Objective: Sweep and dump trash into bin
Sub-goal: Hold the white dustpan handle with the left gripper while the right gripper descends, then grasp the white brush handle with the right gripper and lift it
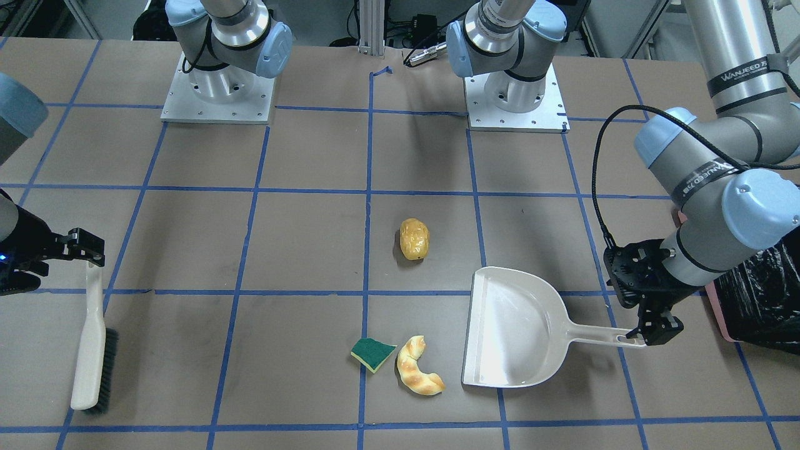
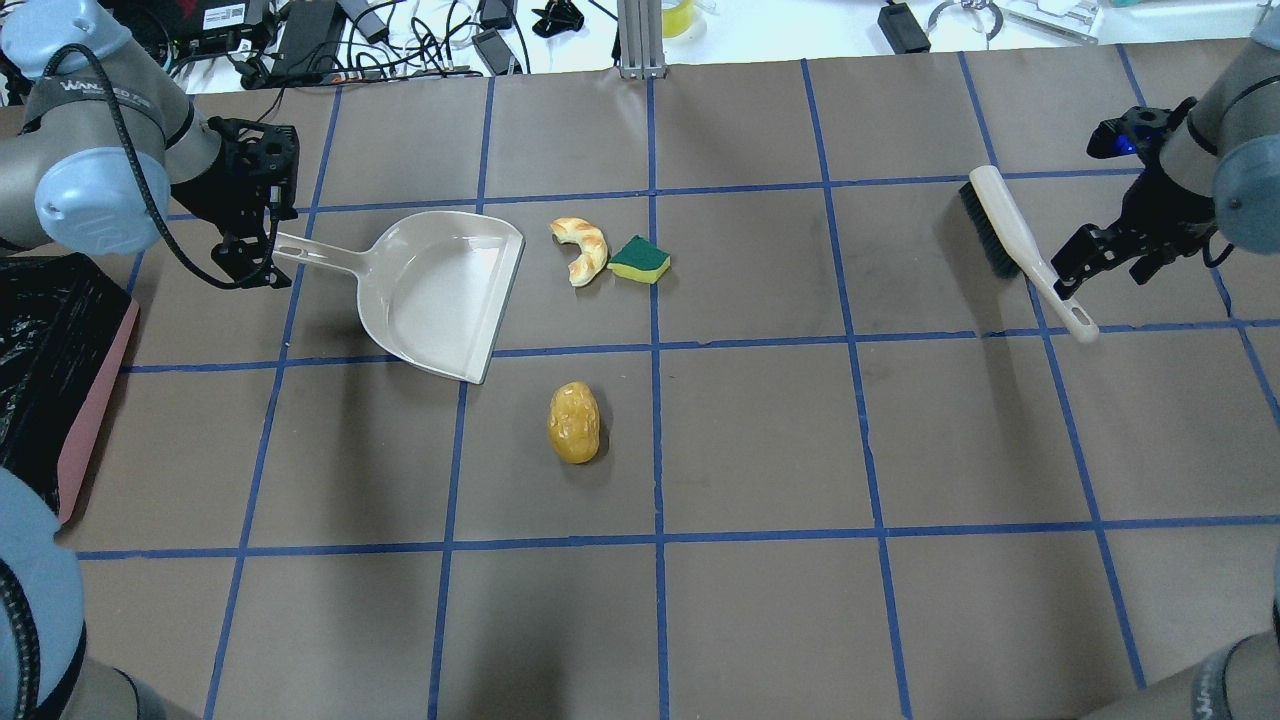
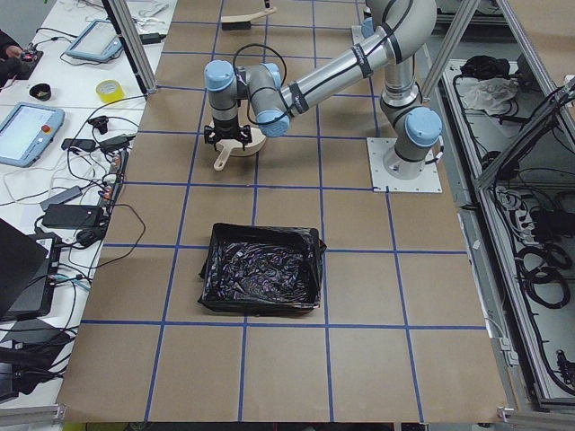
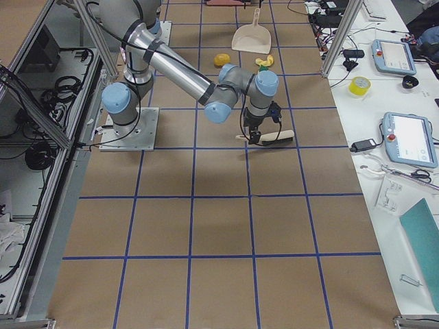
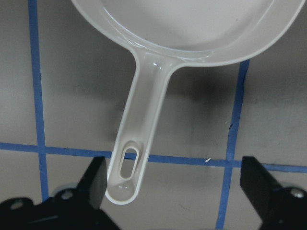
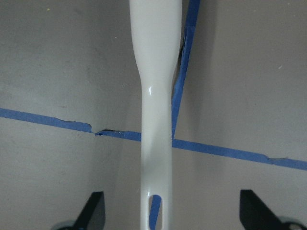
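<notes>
The trash should be swept into the dustpan [image 1: 519,325] next. My right gripper should grab the white brush by its handle [image 1: 94,289] for that.
The trash lies mid-table: a yellow-brown potato lump [image 1: 414,239], a golden croissant [image 1: 417,374] and a green-and-yellow sponge piece [image 1: 372,353], the last two side by side. The beige dustpan [image 1: 519,325] lies flat beside the croissant. My left gripper [image 1: 650,334] is open around the end of the dustpan handle [image 5: 139,124], its jaws wide apart. My right gripper [image 1: 87,250] is open over the handle [image 6: 156,120] of the beige brush [image 1: 94,350], which lies on the table. The bin [image 1: 759,294], pink-sided with a black bag, stands behind my left arm.
The bin also shows in the overhead view [image 2: 50,340] at the left table edge, and in the exterior left view [image 3: 260,280]. Both arm bases [image 1: 215,87] stand at the far side in the front-facing view. Blue tape lines grid the brown table.
</notes>
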Controlling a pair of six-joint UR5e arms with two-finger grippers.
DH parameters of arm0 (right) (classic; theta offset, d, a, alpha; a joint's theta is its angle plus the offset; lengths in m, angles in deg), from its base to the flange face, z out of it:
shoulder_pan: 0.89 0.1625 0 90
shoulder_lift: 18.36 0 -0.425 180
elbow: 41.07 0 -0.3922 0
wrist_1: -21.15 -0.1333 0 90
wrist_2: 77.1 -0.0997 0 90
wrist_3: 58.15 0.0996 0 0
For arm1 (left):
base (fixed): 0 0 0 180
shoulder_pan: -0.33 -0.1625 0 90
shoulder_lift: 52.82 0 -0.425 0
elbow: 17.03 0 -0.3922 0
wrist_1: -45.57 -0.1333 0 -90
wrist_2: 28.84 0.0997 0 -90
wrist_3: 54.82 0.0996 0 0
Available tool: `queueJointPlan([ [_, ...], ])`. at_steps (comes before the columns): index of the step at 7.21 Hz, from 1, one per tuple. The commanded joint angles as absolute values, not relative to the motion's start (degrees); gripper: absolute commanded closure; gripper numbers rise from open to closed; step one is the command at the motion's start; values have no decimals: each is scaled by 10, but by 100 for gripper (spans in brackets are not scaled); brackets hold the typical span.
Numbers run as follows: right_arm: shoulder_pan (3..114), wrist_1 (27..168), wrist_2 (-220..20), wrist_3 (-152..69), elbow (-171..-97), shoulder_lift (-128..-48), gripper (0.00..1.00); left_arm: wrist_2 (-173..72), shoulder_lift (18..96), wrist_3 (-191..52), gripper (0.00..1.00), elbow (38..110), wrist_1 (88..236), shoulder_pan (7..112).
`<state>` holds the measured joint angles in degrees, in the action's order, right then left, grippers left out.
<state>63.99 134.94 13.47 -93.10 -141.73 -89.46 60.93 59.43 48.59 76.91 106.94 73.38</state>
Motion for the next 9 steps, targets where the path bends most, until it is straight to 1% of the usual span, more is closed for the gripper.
queueJointPlan([
  [1,641,1365,135,-917,-1418,-864,12,624,619,545,0,766,1013,735],
  [2,644,1367,138,-915,-1418,-863,14,617,624,545,0,767,1011,736],
  [3,644,1367,137,-914,-1425,-866,19,613,626,553,2,769,1009,736],
  [4,644,1367,134,-913,-1430,-868,27,616,627,544,3,769,1016,736],
  [5,645,1366,133,-913,-1431,-868,27,614,631,542,2,771,1018,736],
  [6,645,1367,134,-913,-1431,-868,34,612,636,543,2,774,1018,736],
  [7,645,1367,134,-913,-1430,-867,41,607,640,542,0,778,1017,736],
  [8,645,1368,134,-912,-1430,-868,55,605,641,542,0,777,1015,736],
  [9,645,1370,133,-907,-1430,-867,80,605,644,542,2,777,1015,736],
])
